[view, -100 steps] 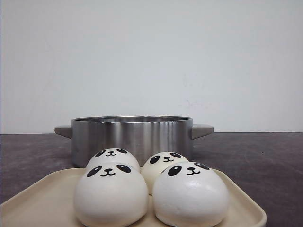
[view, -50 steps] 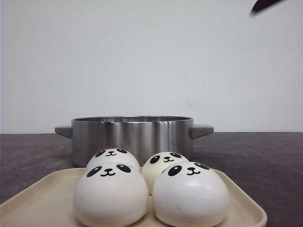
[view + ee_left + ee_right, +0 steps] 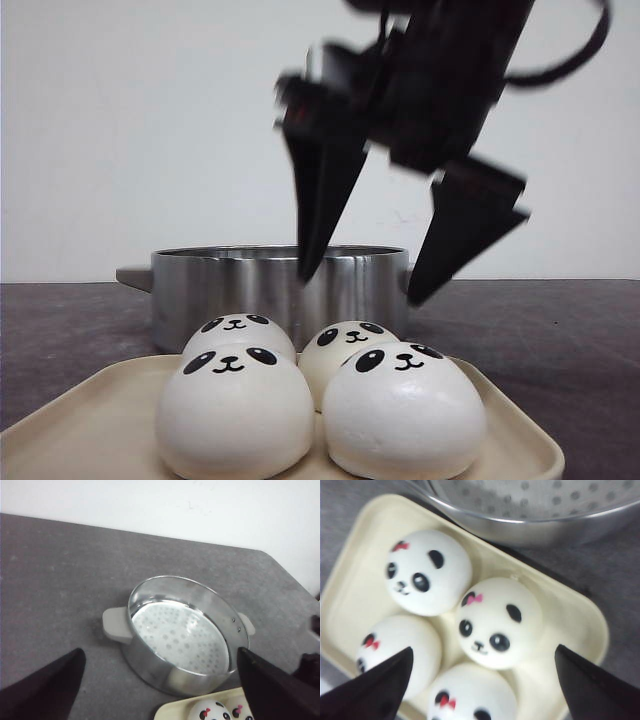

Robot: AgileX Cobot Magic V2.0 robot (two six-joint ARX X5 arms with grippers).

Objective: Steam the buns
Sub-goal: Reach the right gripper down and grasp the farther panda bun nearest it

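The robot's right gripper isn't ready to close on the top of the back bun [image 3: 345,352] on the cream tray [image 3: 90,420] and should move lower first, because its fingers are above the bun's top.
Four white panda-faced buns sit close together on a cream tray [image 3: 90,420]: two in front [image 3: 233,410] [image 3: 403,410] and two behind [image 3: 238,333] [image 3: 345,350]. My right gripper [image 3: 360,287] is open and empty, hanging above the back buns in front of the steel steamer pot [image 3: 230,290]. In the right wrist view its black fingers [image 3: 483,650] straddle the buns [image 3: 500,622] from above, apart from them. My left gripper [image 3: 160,651] is open and empty, high up and off to the near side of the pot [image 3: 150,665]; it does not show in the front view.
The pot has a perforated white floor [image 3: 180,635] and two grey side handles [image 3: 114,625]. It stands just behind the tray [image 3: 175,711] on the dark grey table [image 3: 55,580]. A white wall lies beyond the table's far edge.
My right arm has swung down from the upper right of the front view to hang over the back buns. Buns, tray and pot have not moved.
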